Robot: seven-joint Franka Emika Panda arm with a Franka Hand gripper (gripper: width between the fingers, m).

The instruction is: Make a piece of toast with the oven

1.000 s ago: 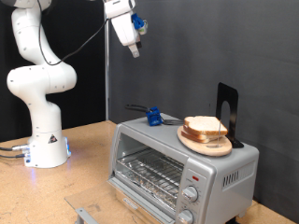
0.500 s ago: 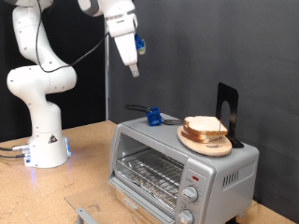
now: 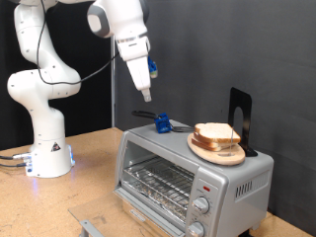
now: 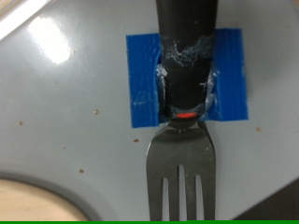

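The spatula's slotted blade lies on the oven top, so my gripper will grab the spatula by its blue-taped handle (image 3: pixel 163 123) (image 4: pixel 187 77) next.
The silver oven (image 3: pixel 188 176) stands at the exterior view's lower right with its glass door folded down open and the wire rack showing inside. On its top, a round wooden plate (image 3: pixel 218 151) holds the piece of toast (image 3: pixel 214 131) with other slices. A black-handled spatula (image 3: pixel 158 122) with blue tape lies on the oven's top left corner. It fills the wrist view (image 4: pixel 182 173), with the tape (image 4: pixel 145 84) around its handle above the grey oven top. My gripper (image 3: pixel 146 95) hangs a short way above the spatula and holds nothing that I can see.
A black upright stand (image 3: pixel 240 117) rises behind the plate on the oven. The arm's white base (image 3: pixel 44 148) stands at the exterior view's left on the wooden table. The handle of the oven's open door shows at the table's front edge.
My gripper has come down from the exterior view's top towards the spatula, moving almost straight down. The oven, plate and toast have not moved.
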